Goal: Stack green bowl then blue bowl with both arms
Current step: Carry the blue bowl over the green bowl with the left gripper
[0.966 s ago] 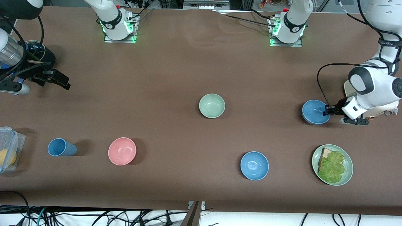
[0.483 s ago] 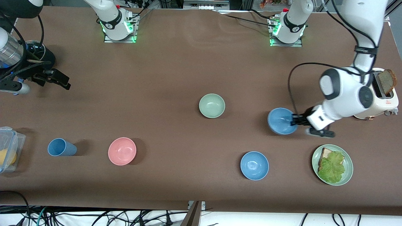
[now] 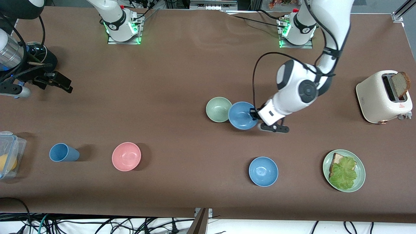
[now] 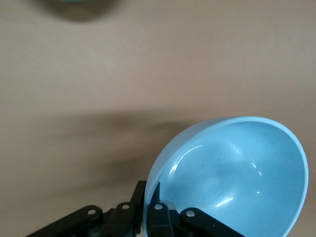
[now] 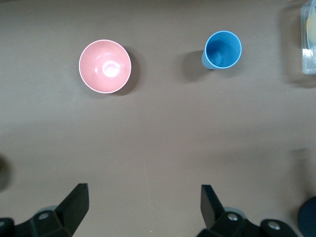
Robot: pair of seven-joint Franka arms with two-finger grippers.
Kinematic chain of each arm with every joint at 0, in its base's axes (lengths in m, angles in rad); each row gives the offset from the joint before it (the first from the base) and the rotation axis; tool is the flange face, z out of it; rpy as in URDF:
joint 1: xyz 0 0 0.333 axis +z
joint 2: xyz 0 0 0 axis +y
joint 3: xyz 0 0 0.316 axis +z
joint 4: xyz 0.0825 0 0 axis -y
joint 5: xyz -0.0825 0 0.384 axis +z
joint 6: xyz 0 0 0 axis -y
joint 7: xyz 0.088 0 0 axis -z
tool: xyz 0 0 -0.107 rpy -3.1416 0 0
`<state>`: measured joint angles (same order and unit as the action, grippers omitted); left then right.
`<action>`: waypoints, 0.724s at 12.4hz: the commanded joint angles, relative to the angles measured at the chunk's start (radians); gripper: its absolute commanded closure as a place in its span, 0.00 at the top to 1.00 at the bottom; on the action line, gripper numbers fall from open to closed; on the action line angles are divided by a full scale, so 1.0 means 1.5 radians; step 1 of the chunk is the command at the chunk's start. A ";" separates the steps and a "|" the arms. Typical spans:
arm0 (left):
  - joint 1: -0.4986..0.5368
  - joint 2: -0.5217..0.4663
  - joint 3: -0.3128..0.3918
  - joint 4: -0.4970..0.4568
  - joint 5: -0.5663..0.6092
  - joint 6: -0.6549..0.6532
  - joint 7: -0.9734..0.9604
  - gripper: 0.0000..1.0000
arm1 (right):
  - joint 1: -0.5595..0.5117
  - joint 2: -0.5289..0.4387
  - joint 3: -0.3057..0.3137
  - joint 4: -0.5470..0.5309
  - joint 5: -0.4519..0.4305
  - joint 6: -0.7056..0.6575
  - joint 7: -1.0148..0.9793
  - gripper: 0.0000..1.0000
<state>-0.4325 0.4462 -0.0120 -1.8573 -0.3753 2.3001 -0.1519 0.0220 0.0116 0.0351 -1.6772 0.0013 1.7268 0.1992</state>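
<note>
The left gripper should keep holding the blue bowl [image 3: 240,116] and move it about 10 cm across, over the green bowl [image 3: 218,109], and about 4 cm down before letting go, because the blue bowl hangs beside the green bowl and is short of the green bowl's inside.
The pale green bowl [image 3: 218,109] stands upright near the middle of the table. My left gripper [image 3: 253,113] is shut on the rim of a blue bowl [image 3: 242,115] and holds it over the table beside the green bowl, on the side toward the left arm's end, with the two rims overlapping in the front view. In the left wrist view the blue bowl [image 4: 237,173] is tilted, and one finger of the left gripper [image 4: 150,205] sits inside its wall and one outside. My right gripper [image 3: 66,85] waits open at the right arm's end, shown in its own view [image 5: 143,197] with nothing between its fingers.
A second blue bowl [image 3: 263,171] sits nearer the front camera. Toward the right arm's end are a pink bowl [image 3: 126,156], a blue cup [image 3: 64,152] and a clear plastic container [image 3: 9,156]. A green plate [image 3: 361,169] with bread and lettuce and a toaster [image 3: 380,97] stand at the left arm's end.
The left arm has carried the blue bowl from beside the toaster across the table to right next to the green bowl. The right arm has not moved.
</note>
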 commanded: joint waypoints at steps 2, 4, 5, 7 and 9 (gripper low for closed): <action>-0.080 0.057 0.012 0.064 -0.005 -0.005 -0.104 0.00 | -0.016 0.011 0.010 0.021 0.000 -0.016 0.009 1.00; -0.096 0.067 0.012 0.064 -0.005 -0.005 -0.109 0.00 | -0.017 0.014 0.009 0.021 0.000 -0.017 0.009 1.00; -0.101 0.069 0.012 0.064 -0.004 -0.005 -0.108 0.00 | -0.017 0.014 0.008 0.021 0.000 -0.017 0.009 1.00; -0.104 0.077 0.011 0.064 -0.003 -0.005 -0.108 0.00 | -0.016 0.014 0.009 0.021 0.000 -0.017 0.010 1.00; -0.110 0.083 0.011 0.064 -0.001 -0.005 -0.105 0.03 | -0.016 0.014 0.009 0.021 0.001 -0.017 0.010 1.00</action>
<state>-0.5777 0.5529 -0.0103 -1.7878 -0.3753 2.3023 -0.3086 0.0136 0.0201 0.0348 -1.6772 0.0013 1.7259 0.2002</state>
